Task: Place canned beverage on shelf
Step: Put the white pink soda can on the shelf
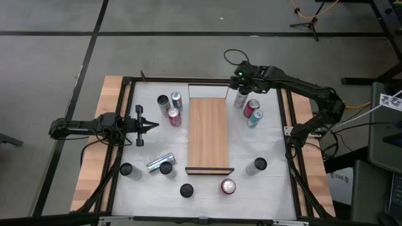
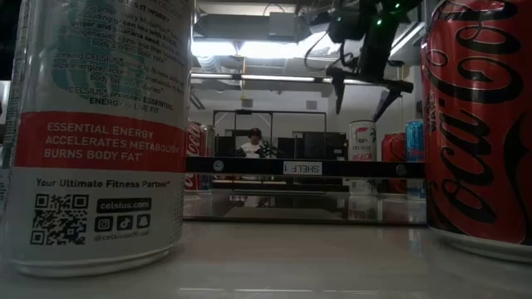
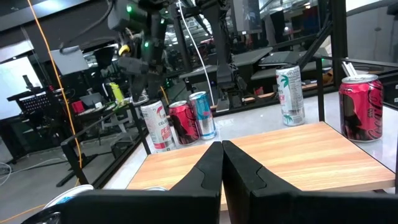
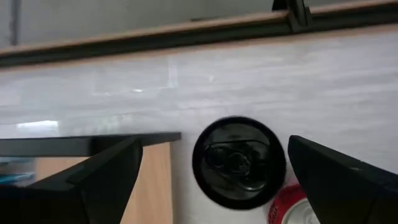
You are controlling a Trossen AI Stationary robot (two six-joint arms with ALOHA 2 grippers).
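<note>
I need to place the canned beverage on the shelf [image 1: 208,135], so next I need to grab the white can by its black top end [image 1: 243,91] with my right gripper.
The shelf [image 1: 208,135], a light-brown plank, lies along the middle of the table, a dark lip [image 4: 93,144] at its near end. Just right of that end a white can with a dark top [image 4: 238,162] stands upright on the table, next to a red can [image 1: 252,107] and a teal one [image 1: 254,118]. My right gripper [image 4: 216,146] hovers open above the white can [image 2: 362,141], pointing steeply down. Its fingers stand to either side of the can, clear of it. My left gripper [image 1: 151,125] waits shut at the table's left, pointing level toward the shelf [image 3: 298,155].
Three cans [image 1: 171,108] stand left of the shelf's far end. A silver can [image 1: 156,164] lies on its side near the front left among several upright cans, one of them red [image 1: 227,186]. A black frame rail [image 1: 291,144] runs along the table's right side.
</note>
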